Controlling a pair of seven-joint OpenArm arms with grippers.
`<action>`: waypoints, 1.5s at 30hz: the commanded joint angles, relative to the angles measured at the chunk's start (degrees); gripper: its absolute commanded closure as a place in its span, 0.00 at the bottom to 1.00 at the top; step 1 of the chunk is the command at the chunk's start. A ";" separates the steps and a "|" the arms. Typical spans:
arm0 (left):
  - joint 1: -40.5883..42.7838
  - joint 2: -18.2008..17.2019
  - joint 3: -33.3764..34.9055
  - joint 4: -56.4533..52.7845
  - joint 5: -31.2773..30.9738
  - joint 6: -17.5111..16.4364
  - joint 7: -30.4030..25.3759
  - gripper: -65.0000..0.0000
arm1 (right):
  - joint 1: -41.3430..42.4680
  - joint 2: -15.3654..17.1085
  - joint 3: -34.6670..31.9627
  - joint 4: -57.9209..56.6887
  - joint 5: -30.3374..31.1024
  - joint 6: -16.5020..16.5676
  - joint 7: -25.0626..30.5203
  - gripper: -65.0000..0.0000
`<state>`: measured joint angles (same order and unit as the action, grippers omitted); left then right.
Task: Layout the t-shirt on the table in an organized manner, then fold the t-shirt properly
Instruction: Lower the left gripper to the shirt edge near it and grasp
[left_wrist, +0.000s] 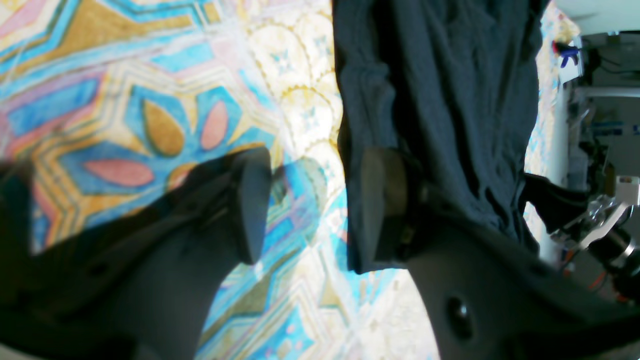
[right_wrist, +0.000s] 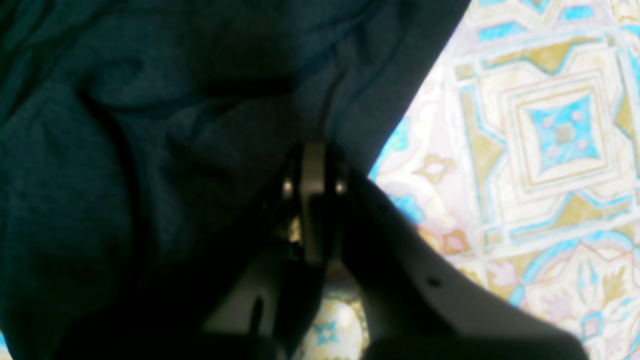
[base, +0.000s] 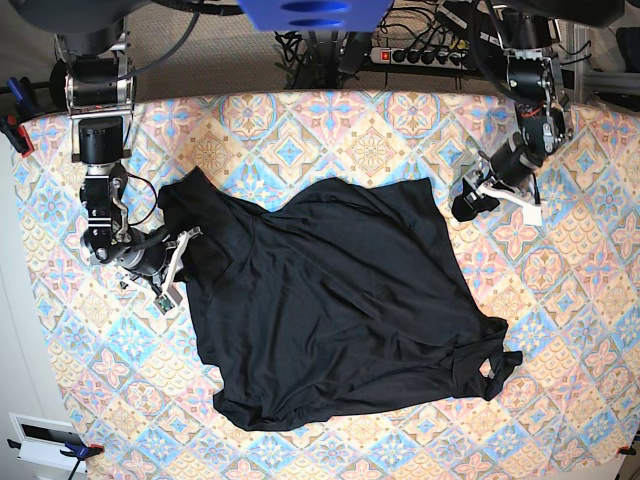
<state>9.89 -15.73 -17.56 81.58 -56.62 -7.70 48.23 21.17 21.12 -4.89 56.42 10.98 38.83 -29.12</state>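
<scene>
The patterned cloth beside the t-shirt fills most of the space between my left gripper's fingers. My left gripper should move toward the t-shirt's edge (base: 443, 222) before it closes on the t-shirt (base: 340, 310).
The black t-shirt (base: 340, 310) lies spread and rumpled across the middle of the table (base: 560, 300), one sleeve bunched at the near right. My right gripper (right_wrist: 313, 155) is shut on the t-shirt (right_wrist: 150, 150) at its edge, and a crease runs from the fingertips into the fabric. In the base view the right gripper (base: 186, 242) is at the shirt's left side. My left gripper (left_wrist: 315, 205) stands open low over the table (left_wrist: 150, 100), at the shirt's far right edge. One of its fingers (left_wrist: 382, 200) overlaps the t-shirt (left_wrist: 450, 100); the other is over bare cloth. In the base view the left gripper (base: 466, 204) is beside that edge.
Clamps (base: 18, 130) hold the patterned cloth at the table's left corners. A power strip (base: 430, 55) and cables lie beyond the far edge. A white box (base: 45, 440) sits off the near left corner. Bare patterned cloth surrounds the shirt.
</scene>
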 joint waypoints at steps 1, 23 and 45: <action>-0.44 0.39 0.38 0.13 0.84 1.68 2.54 0.56 | 1.56 0.90 0.27 1.03 0.84 0.07 0.95 0.98; -3.87 4.08 14.62 14.55 9.46 15.57 3.07 0.56 | 1.56 0.90 0.27 1.03 0.84 0.07 0.77 0.98; 9.49 2.58 13.74 17.01 9.46 10.83 -13.11 0.56 | 1.38 0.90 0.36 1.29 0.84 0.07 1.12 0.98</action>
<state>19.68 -12.69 -3.51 97.86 -46.65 3.62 35.68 21.10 21.12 -4.82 56.73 10.94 38.83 -29.12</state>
